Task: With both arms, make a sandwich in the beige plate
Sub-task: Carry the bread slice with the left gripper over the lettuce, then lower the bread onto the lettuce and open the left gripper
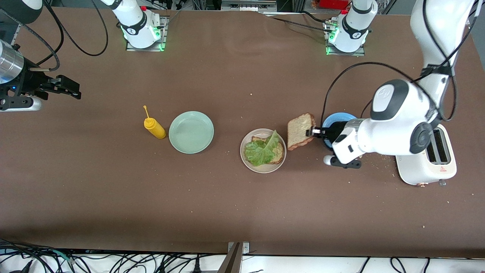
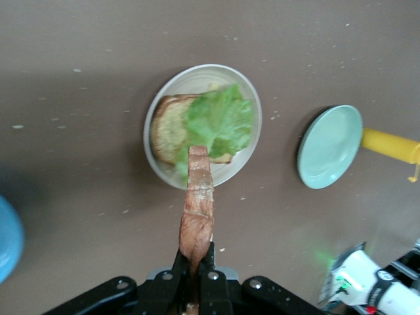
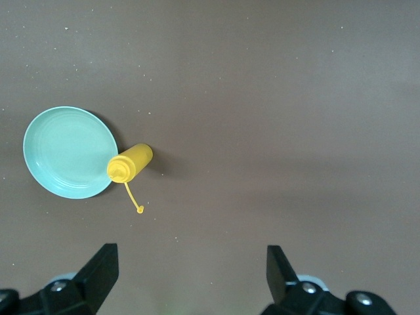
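My left gripper needs to move the second bread slice [image 1: 299, 132] about 8 cm across, over the plate, and lower it about 12 cm, because the slice hangs outside the beige plate's rim and would miss if I opened now.
The beige plate [image 1: 251, 163] [image 2: 197, 71] sits mid-table. On it lies a brown bread slice [image 1: 280, 153] [image 2: 165, 128] with a ruffled green lettuce leaf [image 1: 262, 150] [image 2: 220, 118] on top. My left gripper [image 1: 313, 132] [image 2: 195, 261] is shut on the crust edge of a second bread slice [image 1: 300, 131] [image 2: 198, 203]. It holds that slice tilted in the air, just beside the plate's rim toward the left arm's end. My right gripper [image 1: 75, 91] [image 3: 190, 269] waits open and empty over bare table at the right arm's end.
A mint-green plate [image 1: 191, 132] [image 3: 65, 152] [image 2: 330, 146] and a yellow squeeze bottle [image 1: 154, 128] [image 3: 130, 163] [image 2: 390, 143] stand toward the right arm's end. A blue plate [image 1: 338, 117] [image 2: 8, 239] lies under the left wrist. A white toaster [image 1: 430, 161] stands at the left arm's end.
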